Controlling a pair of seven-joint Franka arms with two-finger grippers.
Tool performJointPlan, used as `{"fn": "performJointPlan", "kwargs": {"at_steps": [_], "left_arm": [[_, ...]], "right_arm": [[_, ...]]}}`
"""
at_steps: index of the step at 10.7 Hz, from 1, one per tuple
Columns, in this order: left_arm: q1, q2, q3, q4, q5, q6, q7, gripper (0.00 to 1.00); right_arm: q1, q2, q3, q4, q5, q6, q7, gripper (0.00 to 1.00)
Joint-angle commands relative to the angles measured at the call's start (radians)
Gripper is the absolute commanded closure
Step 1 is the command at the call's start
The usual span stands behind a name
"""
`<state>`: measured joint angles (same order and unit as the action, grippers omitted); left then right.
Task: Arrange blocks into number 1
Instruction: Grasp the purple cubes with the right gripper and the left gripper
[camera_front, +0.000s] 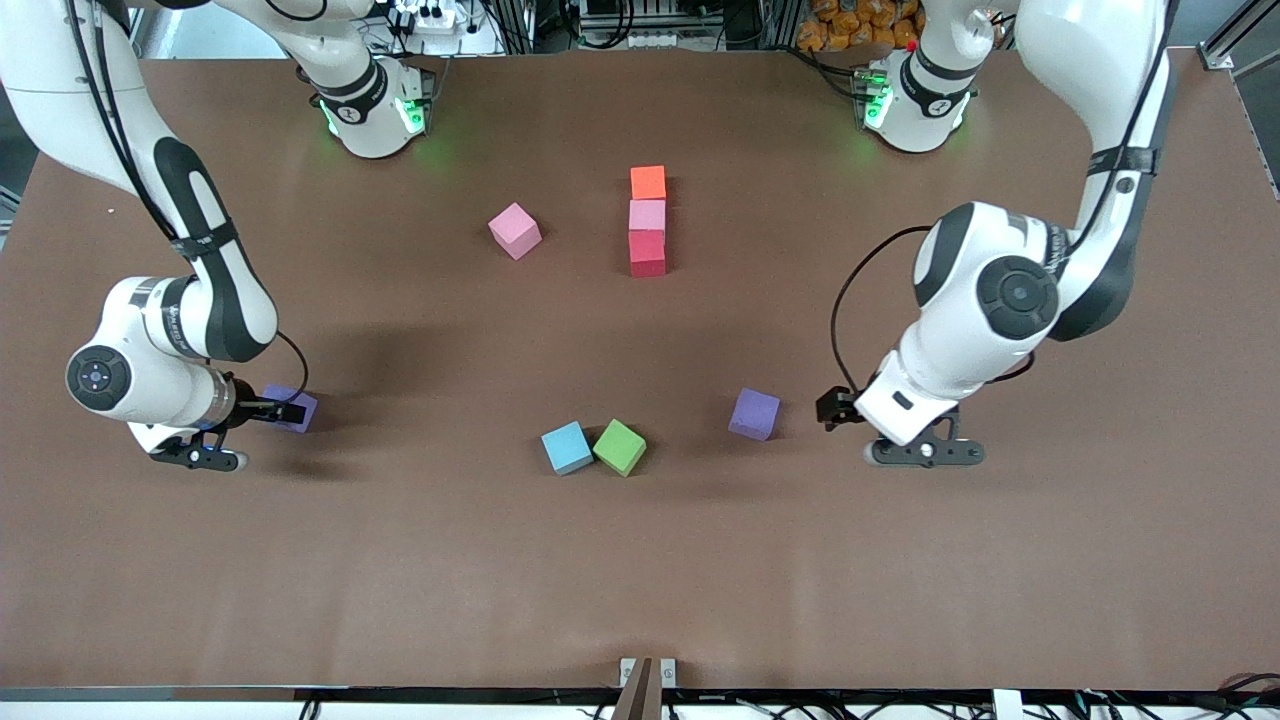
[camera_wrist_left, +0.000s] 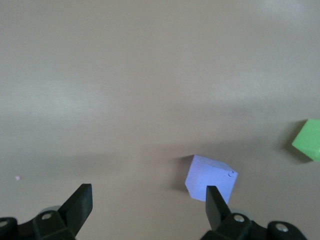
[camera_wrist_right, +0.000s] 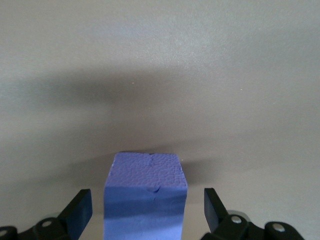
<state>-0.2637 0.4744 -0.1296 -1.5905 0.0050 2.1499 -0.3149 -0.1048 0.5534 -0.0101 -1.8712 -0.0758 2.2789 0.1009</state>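
My left gripper next needs to grab the second purple block by its opposite sides, to make the line longer past the red block.
An orange block, a pink block and a red block form a touching line at mid-table. A loose pink block lies beside them toward the right arm's end. Blue and green blocks touch nearer the camera. My right gripper is open, straddling a purple block with gaps on both sides. My left gripper is open and empty beside a second purple block, which sits by one fingertip.
The brown table stretches wide around the blocks. The green block shows at the edge of the left wrist view. Both arm bases stand along the edge farthest from the camera. A small bracket sits at the edge nearest the camera.
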Motion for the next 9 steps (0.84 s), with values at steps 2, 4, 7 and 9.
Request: {"fn": "performJointPlan", "kwargs": {"at_steps": [2,4,7,9], "left_arm": [[-0.174,0.124,0.103,0.133,0.012,-0.01,0.04,0.0],[-0.206,0.162,0.111,0.135,0.01,0.025,0.053,0.0],[-0.25,0.217,0.111,0.129,-0.003,0.077,0.042,0.0],[-0.255,0.251,0.11,0.126,-0.023,0.087,0.033,0.0]], "right_arm": [[0.03,0.034,-0.027,0.021,0.016,0.002,0.01,0.25],[0.049,0.033,-0.031,0.023,0.018,-0.007,0.013,0.48],[0.088,-0.004,-0.044,0.026,0.018,-0.045,0.011,0.54],[0.138,-0.079,-0.045,0.026,0.018,-0.119,0.028,0.54]]}}
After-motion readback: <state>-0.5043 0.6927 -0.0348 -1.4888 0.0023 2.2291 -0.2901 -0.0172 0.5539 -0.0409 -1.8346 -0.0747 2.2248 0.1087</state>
